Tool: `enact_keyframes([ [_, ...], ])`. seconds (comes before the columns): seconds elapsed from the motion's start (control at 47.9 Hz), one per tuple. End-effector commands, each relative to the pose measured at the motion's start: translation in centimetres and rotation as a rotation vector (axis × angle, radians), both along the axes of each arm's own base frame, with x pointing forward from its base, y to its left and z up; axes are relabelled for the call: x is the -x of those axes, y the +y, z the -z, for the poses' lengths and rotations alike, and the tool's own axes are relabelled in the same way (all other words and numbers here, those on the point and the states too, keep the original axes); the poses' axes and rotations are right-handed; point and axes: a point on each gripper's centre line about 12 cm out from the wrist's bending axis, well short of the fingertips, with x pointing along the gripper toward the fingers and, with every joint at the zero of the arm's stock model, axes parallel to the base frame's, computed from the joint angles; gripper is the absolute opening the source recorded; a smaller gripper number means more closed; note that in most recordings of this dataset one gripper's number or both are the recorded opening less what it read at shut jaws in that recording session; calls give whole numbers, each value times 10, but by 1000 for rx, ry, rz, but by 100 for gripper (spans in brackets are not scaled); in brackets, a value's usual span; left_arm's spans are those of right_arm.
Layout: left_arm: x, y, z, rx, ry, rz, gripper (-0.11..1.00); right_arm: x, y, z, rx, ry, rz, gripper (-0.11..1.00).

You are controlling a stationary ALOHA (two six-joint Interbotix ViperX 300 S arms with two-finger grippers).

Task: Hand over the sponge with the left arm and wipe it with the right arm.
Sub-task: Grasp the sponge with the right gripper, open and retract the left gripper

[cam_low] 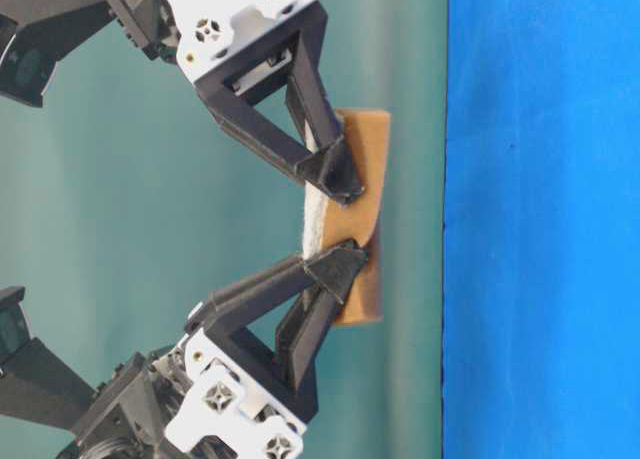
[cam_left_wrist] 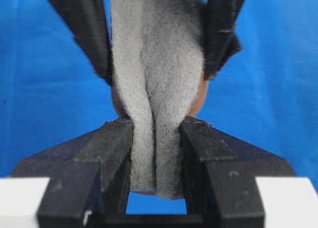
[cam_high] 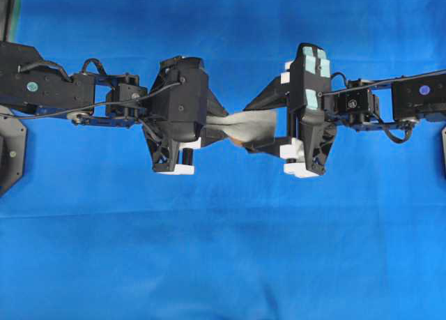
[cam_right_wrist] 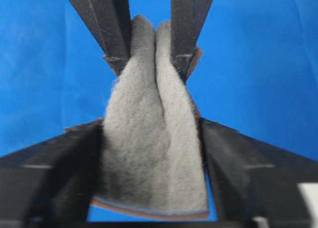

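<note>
My right gripper takes hold of the sponge by its flat loose end (cam_high: pixel 265 128) (cam_right_wrist: pixel 153 161) next, since my left gripper's fingers crowd the sponge's folded end.
The sponge (cam_high: pixel 261 125) hangs in the air between the two arms, grey-white face (cam_left_wrist: pixel 159 64) toward both wrist cameras and orange-brown back (cam_low: pixel 362 159) showing in the table-level view. My left gripper (cam_high: pixel 220 123) is shut on one end, pinching it into a fold (cam_left_wrist: pixel 156 133). My right gripper (cam_high: pixel 245 129), on the arm with teal tape squares (cam_high: pixel 315 63), stands open around the other end. Its fingers (cam_right_wrist: pixel 84 153) lie along both side edges of the sponge (cam_right_wrist: pixel 149 153), which is creased lengthwise there. In the right wrist view the left gripper (cam_right_wrist: pixel 149 64) pinches the far end.
Blue cloth (cam_high: pixel 223 264) covers the table beneath both arms. The arm bodies reach in from the left edge (cam_high: pixel 42 90) and the right edge (cam_high: pixel 418 97). A dark mount (cam_high: pixel 10 153) sits at the far left.
</note>
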Motion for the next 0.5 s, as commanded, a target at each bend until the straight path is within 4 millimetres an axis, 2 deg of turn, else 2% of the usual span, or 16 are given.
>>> enact_keyframes([
  [0.0, -1, -1, -15, -1, -44, 3, 22, -5, -1, -13, 15, -42, -4, 60],
  [0.146, -1, -1, -15, -15, -43, 10, 18, -5, -1, -14, 25, -44, -11, 28],
  [0.48, -2, -1, -19, 18, -62, -9, 18, -3, -1, -12, 26, -37, -10, 27],
])
